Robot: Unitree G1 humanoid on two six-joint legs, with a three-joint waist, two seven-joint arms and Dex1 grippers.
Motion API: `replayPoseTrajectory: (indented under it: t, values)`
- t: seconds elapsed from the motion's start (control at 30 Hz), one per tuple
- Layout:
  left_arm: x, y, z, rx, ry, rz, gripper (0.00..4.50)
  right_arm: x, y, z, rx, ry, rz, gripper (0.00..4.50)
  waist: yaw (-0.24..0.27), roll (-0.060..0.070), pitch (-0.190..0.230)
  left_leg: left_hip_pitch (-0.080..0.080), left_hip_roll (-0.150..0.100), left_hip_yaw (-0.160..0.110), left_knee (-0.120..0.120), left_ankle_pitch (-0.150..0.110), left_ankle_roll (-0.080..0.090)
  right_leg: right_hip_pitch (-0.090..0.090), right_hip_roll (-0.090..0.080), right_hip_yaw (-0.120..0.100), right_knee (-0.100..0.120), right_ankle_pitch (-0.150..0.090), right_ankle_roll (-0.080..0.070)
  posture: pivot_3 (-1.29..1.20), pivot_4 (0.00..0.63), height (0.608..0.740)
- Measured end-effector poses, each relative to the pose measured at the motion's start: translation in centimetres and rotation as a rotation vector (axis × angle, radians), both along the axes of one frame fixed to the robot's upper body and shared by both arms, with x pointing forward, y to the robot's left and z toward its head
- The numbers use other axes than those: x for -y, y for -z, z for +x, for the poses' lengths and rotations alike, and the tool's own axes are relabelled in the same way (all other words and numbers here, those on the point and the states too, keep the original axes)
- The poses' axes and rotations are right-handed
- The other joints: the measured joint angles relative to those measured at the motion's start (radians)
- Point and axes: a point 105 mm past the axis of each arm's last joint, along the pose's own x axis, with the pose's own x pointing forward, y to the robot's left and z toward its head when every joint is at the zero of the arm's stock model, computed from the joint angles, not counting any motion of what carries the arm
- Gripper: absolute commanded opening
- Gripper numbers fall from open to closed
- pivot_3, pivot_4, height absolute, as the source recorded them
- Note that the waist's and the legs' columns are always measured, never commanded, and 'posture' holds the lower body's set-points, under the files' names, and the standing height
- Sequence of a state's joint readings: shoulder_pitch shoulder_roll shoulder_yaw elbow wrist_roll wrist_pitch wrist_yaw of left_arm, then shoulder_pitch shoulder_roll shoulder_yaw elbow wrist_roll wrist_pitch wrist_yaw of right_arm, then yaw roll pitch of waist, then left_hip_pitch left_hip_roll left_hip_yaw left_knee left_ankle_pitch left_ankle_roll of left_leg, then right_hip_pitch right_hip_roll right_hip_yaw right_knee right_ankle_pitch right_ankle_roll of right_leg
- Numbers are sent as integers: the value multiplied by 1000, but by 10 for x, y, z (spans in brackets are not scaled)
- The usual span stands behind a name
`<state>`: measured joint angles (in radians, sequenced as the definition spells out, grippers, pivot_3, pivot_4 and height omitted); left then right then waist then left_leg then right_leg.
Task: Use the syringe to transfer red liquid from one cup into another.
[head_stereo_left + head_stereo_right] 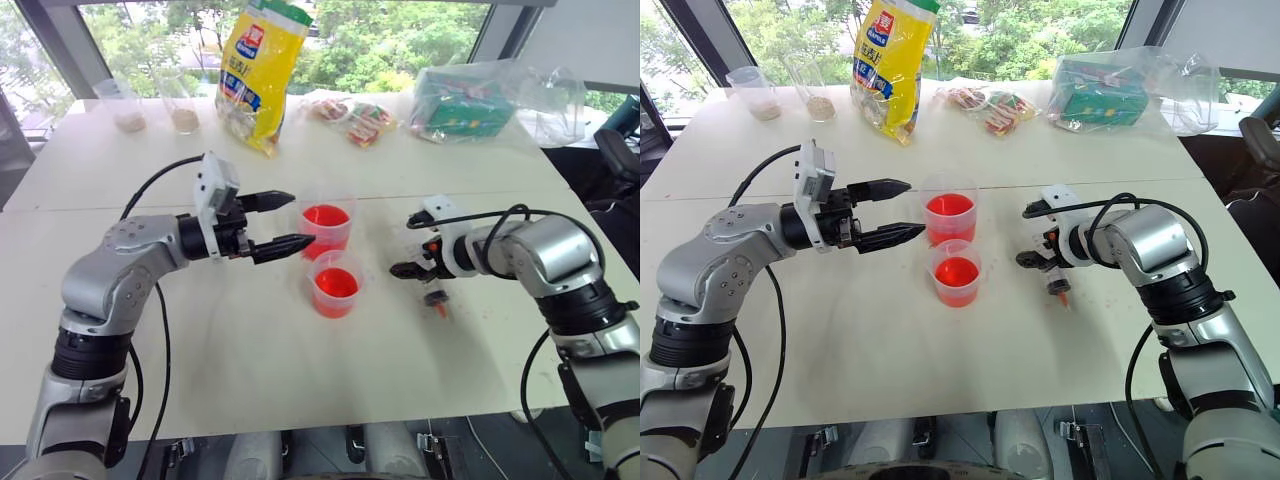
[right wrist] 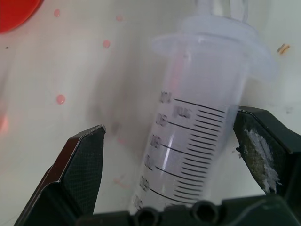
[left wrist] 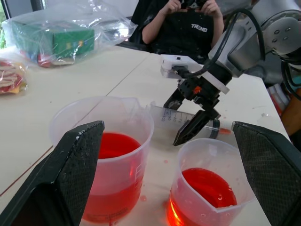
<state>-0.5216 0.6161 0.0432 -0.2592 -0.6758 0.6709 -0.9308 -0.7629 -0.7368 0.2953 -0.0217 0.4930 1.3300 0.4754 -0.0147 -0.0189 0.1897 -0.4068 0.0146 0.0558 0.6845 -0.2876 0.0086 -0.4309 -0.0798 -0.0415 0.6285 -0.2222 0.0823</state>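
The robot's right gripper should close, because both fingers reach down beside the syringe's clear scaled body in the right wrist view. Closing now would hold the syringe.
Two clear cups of red liquid stand mid-table, the far cup and the near cup close together. My left gripper is open and level, its fingertips just left of the far cup and empty. The syringe lies on the table to the right of the cups, its orange tip towards me. My right gripper tilts down over it, open, with the clear scaled barrel between its fingers. One pad is close by the barrel, while the other stands clear of it.
At the back stand a yellow bag, two cups of beige grains, snack packets and a green box in a plastic bag. A person sits beyond the table. Red drops spot the table near the syringe.
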Motion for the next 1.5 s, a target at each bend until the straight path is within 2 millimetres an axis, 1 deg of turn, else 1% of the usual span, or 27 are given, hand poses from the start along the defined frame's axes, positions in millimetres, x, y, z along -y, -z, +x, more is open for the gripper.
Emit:
replayPoseTrajectory:
  t: [0.07, 0.1, 0.2, 0.23, 0.43, 0.5, 0.57, 0.63, 0.7, 0.77, 0.8, 0.87, 1.0, 1.07, 1.13, 1.2, 1.3, 1.4, 1.5]
  values:
    - [0, 0, 0, 0, -1, 0, 4500, 0, 1, 2, 8, 4, -8, 3723, -1, 0, 0, 0, 0, 0, 0, 0, 0, 0, 0, 0, 0, 0, 0, 0, 150, 740]
    - [0, 0, 0, 0, -1, 0, 4500, 1, 1, 3, 14, 10, -18, 3120, -1, 0, 0, 0, 0, 0, 0, 0, 0, 0, 0, 0, 0, 0, 0, 0, 150, 740]
    - [0, 0, 0, 1, -1, 1, 4500, 0, 1, 3, 25, 10, -23, 1578, 0, 0, 0, 0, 0, 0, 0, 0, 0, 0, 0, 0, 1, 0, 0, 0, 150, 740]
    - [0, 0, 0, 2, -1, 2, 4500, 0, 0, 2, 27, 7, -27, 1362, 0, 0, 0, 0, 1, 0, 0, 0, 0, 0, 1, 0, 1, 0, 0, 0, 150, 740]
    - [-3, -5, 5, 23, -9, 11, 4500, 2, -1, -8, 23, 11, -22, 1359, 4, 0, 0, -2, 0, 0, -1, 0, 0, -2, 0, 0, 0, 0, 0, 0, 150, 740]
    - [-3, -12, 8, 43, -9, 6, 4500, 2, -10, -10, 40, 16, 13, 1359, 6, 0, 0, -3, 0, 0, -1, 0, 0, -3, 0, 0, 0, 0, 0, 0, 150, 740]
    - [-4, -19, 13, 59, -11, 2, 4500, 5, -31, -6, 108, 32, 80, 1359, 6, 0, 0, -3, 0, 0, -1, 0, 0, -3, 0, 0, 0, 0, 0, 0, 150, 740]
    - [-7, -23, 19, 58, -23, -8, 4500, 0, -75, 7, 292, 15, 201, 1359, 3, 1, 0, -3, 0, 0, -1, 0, 0, -3, 0, 0, 0, 0, 0, 0, 150, 740]
    - [-8, -29, 23, 63, -23, -18, 4500, -8, -132, 15, 532, -25, 325, 1359, -2, 1, 0, -2, 0, 0, -1, 0, 0, -3, 1, 0, 0, 0, 0, 0, 150, 740]
    - [-11, -34, 25, 70, -24, -35, 4500, -18, -173, 15, 710, -72, 427, 1359, -1, 1, 0, -2, 1, 0, -2, 0, 0, -3, 2, -1, 1, 0, 0, 0, 150, 740]
    - [-13, -37, 27, 73, -30, -49, 4500, -25, -187, 13, 785, -105, 496, 1359, -1, 1, 0, -2, 1, -1, -2, 0, 0, -3, 3, -1, 1, 0, 0, 0, 150, 740]
    - [-16, -42, 29, 76, -38, -80, 4500, -43, -200, 9, 871, -175, 635, 1359, 0, 1, 0, -2, 2, -1, -2, 0, 0, -4, 2, -1, 2, 0, 0, 0, 150, 740]
    - [-10, -58, 30, 88, -16, -143, 4500, -78, -212, 0, 945, -271, 914, 1359, 1, 1, 1, -3, 1, 0, -2, 0, -1, -4, 0, -1, 2, 1, 0, 0, 150, 740]
    - [-12, -67, 30, 108, -18, -165, 4500, -90, -214, -4, 978, -303, 1016, 1359, 3, 1, 1, -3, 0, 0, -2, 0, -1, -3, -1, -1, 1, 1, 0, 0, 150, 740]
    - [-15, -72, 31, 113, -24, -179, 4500, -96, -208, -3, 991, -308, 1074, 1359, 3, 1, 1, -3, 0, 0, -2, 0, -1, -3, -1, -1, 1, 1, 1, 0, 150, 740]
    - [-16, -73, 30, 106, -20, -188, 4500, -102, -192, 2, 978, -304, 1105, 1359, 2, 1, 1, -2, 0, 0, -2, 0, -1, -3, -1, -1, 1, 1, 1, 0, 150, 740]
    - [-16, -73, 30, 96, -18, -190, 4500, -109, -162, 9, 942, -290, 1103, 1359, 0, 1, 1, -2, 0, 0, -2, 0, -1, -3, -1, -1, 2, 1, 1, 0, 150, 740]
    - [-13, -73, 28, 93, -9, -192, 4500, -114, -137, 11, 926, -297, 1059, 1359, -1, 1, 1, -2, 0, 0, -2, 0, -1, -3, -1, -1, 2, 1, 1, 0, 150, 740]
    - [-8, -75, 26, 98, 6, -198, 4500, -117, -116, 15, 916, -299, 1005, 1359, -1, 1, 1, -2, 0, 0, -2, 1, -1, -3, -1, -1, 2, 1, 1, 0, 150, 740]
